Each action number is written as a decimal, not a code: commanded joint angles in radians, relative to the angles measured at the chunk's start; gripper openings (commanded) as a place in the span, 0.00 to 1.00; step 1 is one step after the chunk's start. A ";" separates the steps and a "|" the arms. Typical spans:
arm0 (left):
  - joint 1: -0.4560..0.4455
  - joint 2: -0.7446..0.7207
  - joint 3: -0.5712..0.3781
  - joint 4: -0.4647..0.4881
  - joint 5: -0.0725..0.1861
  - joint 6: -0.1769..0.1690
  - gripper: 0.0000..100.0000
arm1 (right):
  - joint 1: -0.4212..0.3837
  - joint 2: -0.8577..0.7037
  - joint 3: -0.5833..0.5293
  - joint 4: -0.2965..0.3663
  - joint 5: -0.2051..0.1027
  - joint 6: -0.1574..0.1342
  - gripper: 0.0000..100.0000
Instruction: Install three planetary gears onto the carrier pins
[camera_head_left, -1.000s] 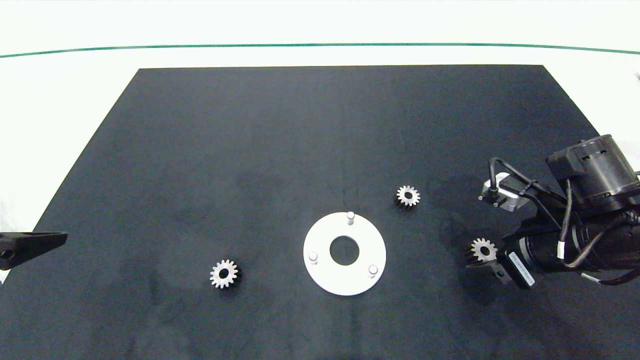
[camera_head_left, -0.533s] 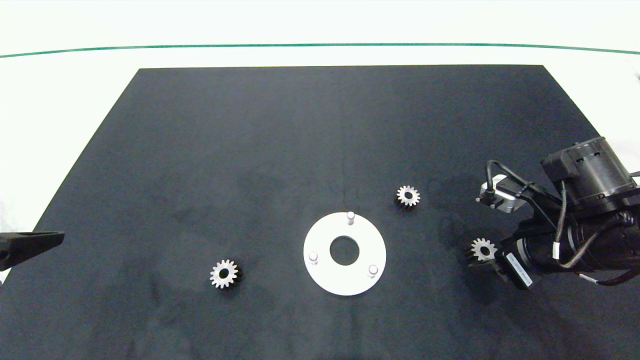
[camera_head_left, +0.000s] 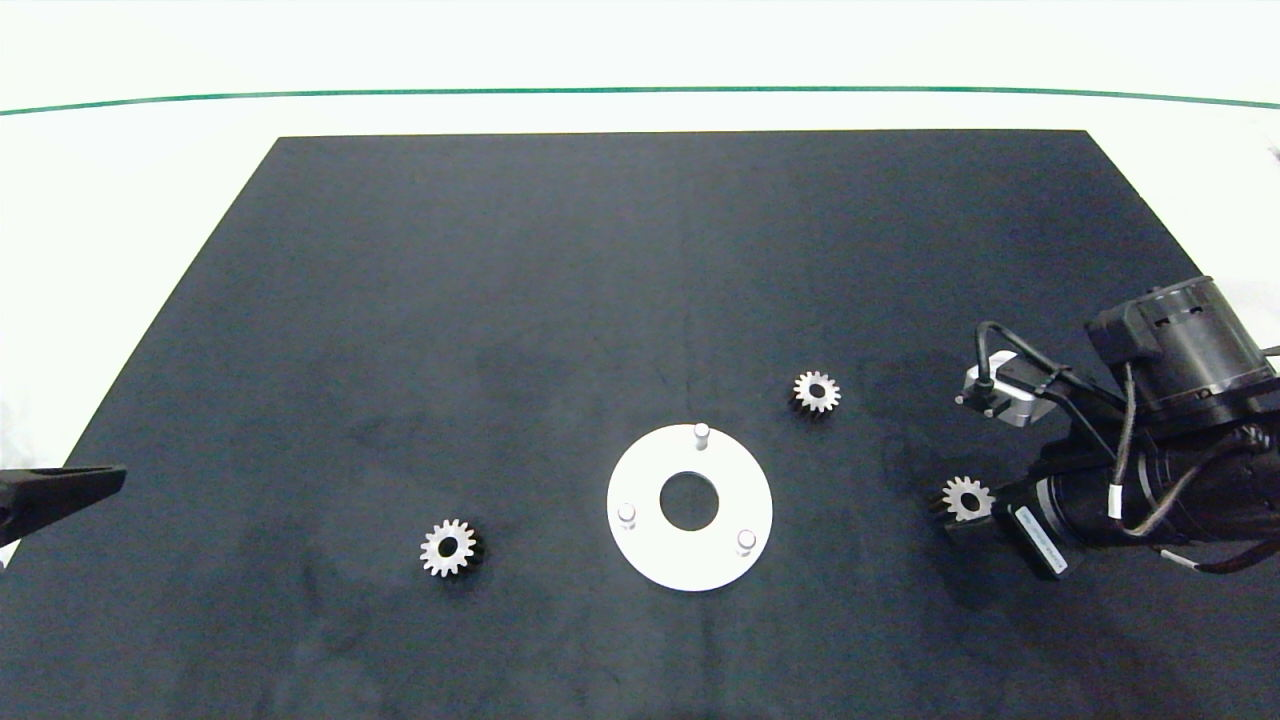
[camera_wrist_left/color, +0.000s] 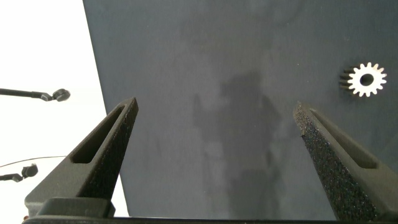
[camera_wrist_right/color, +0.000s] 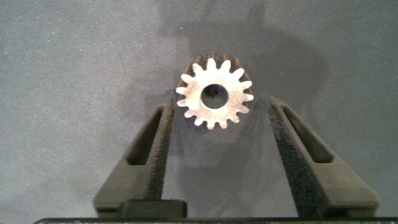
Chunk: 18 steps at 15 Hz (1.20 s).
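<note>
My right gripper grabs the planetary gear by its toothed rim next. That leaves the planetary gear's center bore (camera_head_left: 968, 500) free to slide onto a carrier pin.
Three planetary gears lie flat on the black mat: one (camera_head_left: 448, 548) left of the white disc (camera_head_left: 640, 550), one (camera_head_left: 817, 392) behind it to the right, one (camera_head_left: 967, 498) further right. Three carrier pins (camera_head_left: 701, 433), (camera_head_left: 626, 514), (camera_head_left: 746, 541) stand bare on the disc. My right gripper (camera_head_left: 960, 506) straddles the rightmost gear (camera_wrist_right/color: 214, 93). It is open, with a finger (camera_wrist_right/color: 149, 155) on each side and small gaps showing. My left gripper (camera_head_left: 60, 490) hangs open at the mat's left edge, and its wrist view shows the left gear (camera_wrist_left/color: 367, 79) off to one side.
The black mat (camera_head_left: 500, 300) covers most of a white table. A green line (camera_head_left: 640, 90) runs across the far side. The right arm's wrist and cables (camera_head_left: 1150, 440) fill the mat's right edge.
The right wrist has shifted slightly and its fingers now sit closer about the rightmost gear, which has stayed in place. The left gripper has drifted a little towards the left edge.
</note>
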 joint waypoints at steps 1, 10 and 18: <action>0.000 -0.005 0.000 0.003 0.001 0.001 1.00 | -0.001 -0.002 0.000 -0.019 -0.002 -0.002 0.54; -0.001 -0.012 0.002 0.009 0.001 0.009 1.00 | 0.001 0.006 0.032 -0.076 -0.001 -0.004 0.36; -0.001 -0.014 0.003 0.009 0.001 0.011 1.00 | 0.004 -0.006 0.057 -0.092 -0.005 -0.008 0.19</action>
